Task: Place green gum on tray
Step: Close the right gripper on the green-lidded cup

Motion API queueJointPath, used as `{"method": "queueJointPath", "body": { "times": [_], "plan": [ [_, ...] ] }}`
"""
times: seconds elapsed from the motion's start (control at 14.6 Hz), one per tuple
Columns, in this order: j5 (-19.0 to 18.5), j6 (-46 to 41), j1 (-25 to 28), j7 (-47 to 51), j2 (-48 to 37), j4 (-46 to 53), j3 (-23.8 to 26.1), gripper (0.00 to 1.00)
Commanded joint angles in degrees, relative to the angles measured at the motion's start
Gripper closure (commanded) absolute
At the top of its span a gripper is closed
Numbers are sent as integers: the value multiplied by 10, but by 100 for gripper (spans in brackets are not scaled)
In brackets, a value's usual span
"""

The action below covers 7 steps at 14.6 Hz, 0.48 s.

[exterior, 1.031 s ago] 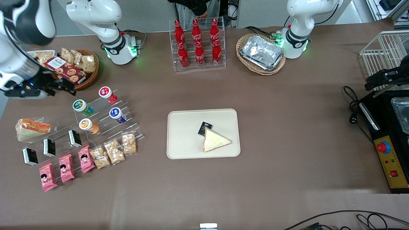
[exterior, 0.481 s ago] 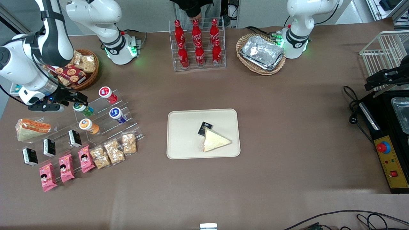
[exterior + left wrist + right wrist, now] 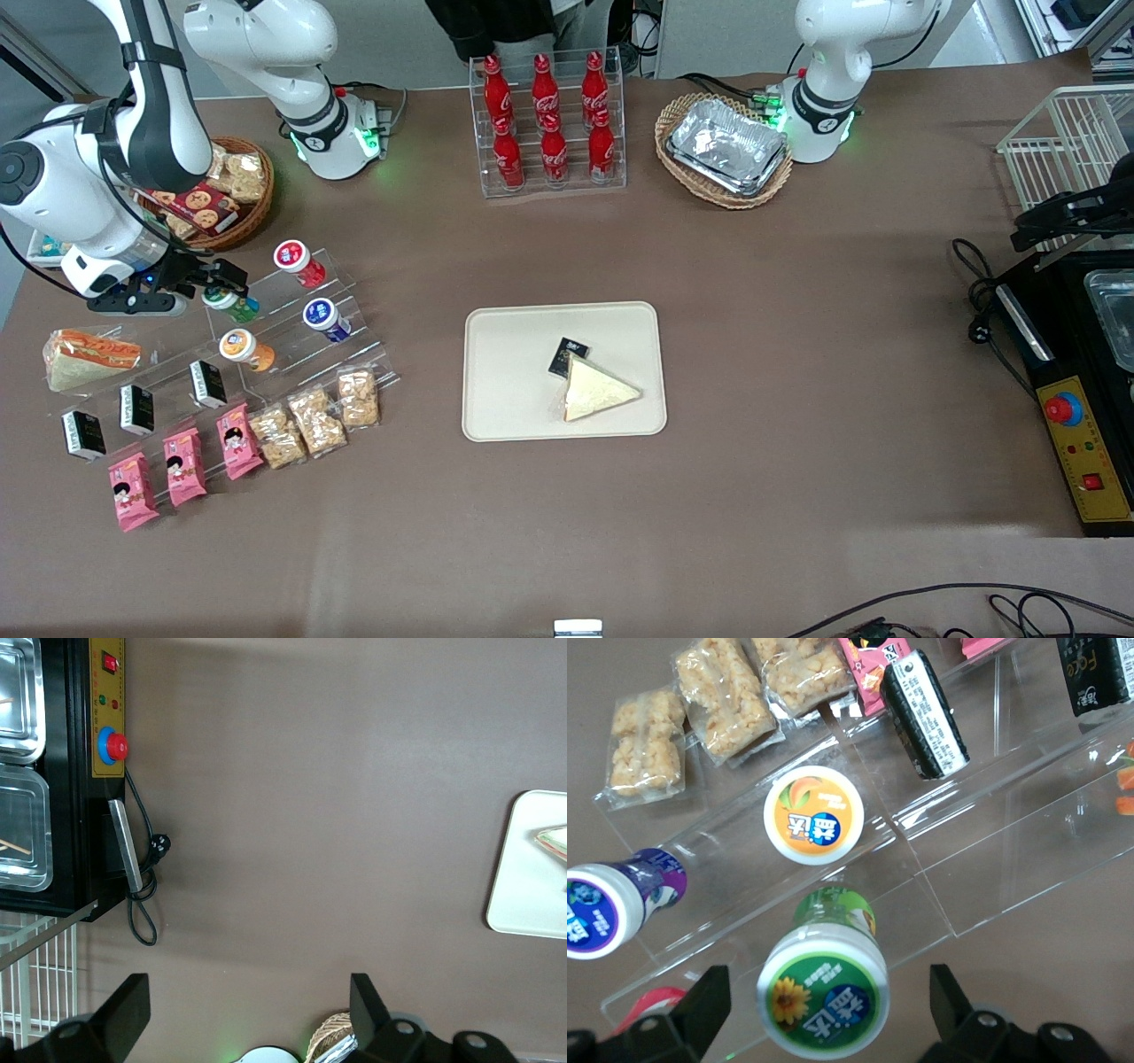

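I should next grab the green gum by its white cap [image 3: 824, 992] with my right gripper, so that I can put the gum on the tray.
The green gum [image 3: 232, 304] is a small green bottle with a white cap marked green and yellow. It leans on the clear acrylic step rack [image 3: 292, 323] toward the working arm's end of the table. In the right wrist view the green gum [image 3: 824, 988] lies between my two fingers with a gap on each side. My right gripper [image 3: 215, 289] is open, right over the bottle's cap; it also shows in the right wrist view [image 3: 826, 1003]. The cream-beige tray [image 3: 514, 372] lies mid-table with a sandwich wedge [image 3: 598, 390] and a small black packet on it.
On the rack, an orange-capped bottle [image 3: 812, 814], a blue one [image 3: 607, 908] and a red one [image 3: 298, 262] stand beside the green gum. Black packets [image 3: 925, 712], snack bags [image 3: 312, 418] and pink packets surround it. A wicker snack basket [image 3: 226, 190] is farther back.
My right gripper moved almost straight down above the rack, now straddling the green gum. In the last half second it barely moved.
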Motion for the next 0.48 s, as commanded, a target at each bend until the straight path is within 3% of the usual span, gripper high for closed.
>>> {"method": "queueJointPath", "body": {
  "times": [0.0, 0.27, 0.41],
  "plan": [
    [-7, 15, -1, -7, 5, -4, -2, 0],
    [-7, 16, -1, -7, 11, -4, -2, 3],
    [-7, 17, -1, -7, 14, -4, -2, 15]
  ]
}}
